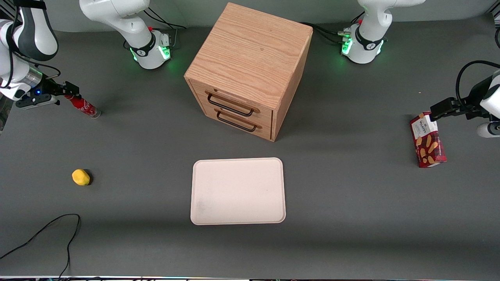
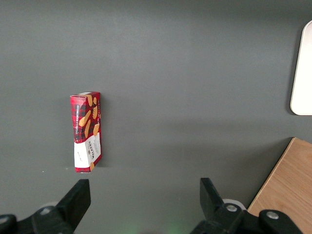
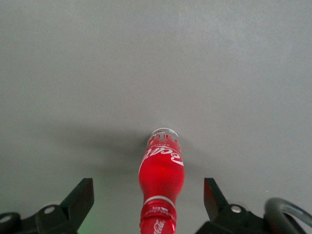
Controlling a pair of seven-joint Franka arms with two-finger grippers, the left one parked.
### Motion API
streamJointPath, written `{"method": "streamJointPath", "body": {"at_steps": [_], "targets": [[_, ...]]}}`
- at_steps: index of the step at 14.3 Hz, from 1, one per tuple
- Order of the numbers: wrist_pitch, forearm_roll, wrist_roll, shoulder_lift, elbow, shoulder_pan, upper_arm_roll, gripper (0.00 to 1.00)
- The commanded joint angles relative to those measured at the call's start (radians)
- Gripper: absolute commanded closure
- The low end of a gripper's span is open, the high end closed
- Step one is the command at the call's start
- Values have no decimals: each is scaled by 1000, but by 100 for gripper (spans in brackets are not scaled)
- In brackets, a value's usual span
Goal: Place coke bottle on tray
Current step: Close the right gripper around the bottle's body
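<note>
I next need to use my right gripper to grab the coke bottle by its end with the cap (image 3: 158, 219) and then put the bottle on the tray.
The coke bottle (image 1: 83, 105) is small and red with a red cap, white script and a clear base. It stands on the grey table toward the working arm's end. My right gripper (image 1: 69, 93) is at the bottle's cap end, open. In the right wrist view the bottle (image 3: 162, 175) sits between the two wide-apart fingers of the gripper (image 3: 147, 201), and neither finger touches it. The cream-white tray (image 1: 238, 171) lies flat, nearer the front camera than the wooden cabinet, with nothing on it. Its edge also shows in the left wrist view (image 2: 303, 73).
A wooden drawer cabinet (image 1: 250, 66) stands mid-table, its two drawers shut. A yellow lump (image 1: 81, 176) lies nearer the front camera than the bottle. A red biscuit box (image 1: 427, 140) lies toward the parked arm's end. A black cable (image 1: 58, 230) runs along the front edge.
</note>
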Motion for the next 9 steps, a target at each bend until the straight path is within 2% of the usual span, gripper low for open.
{"method": "streamJointPath", "body": {"at_steps": [1,4,5,8,9], "targets": [[21,-46,-12,-21,-17,10,-38,0],[18,-47,-12,-12,-19,10,-43,1],[16,-47,-12,-4,-19,10,-43,9],[8,-47,-26,0,-19,11,-43,47],[5,-47,-26,5,-18,11,-41,56]]}}
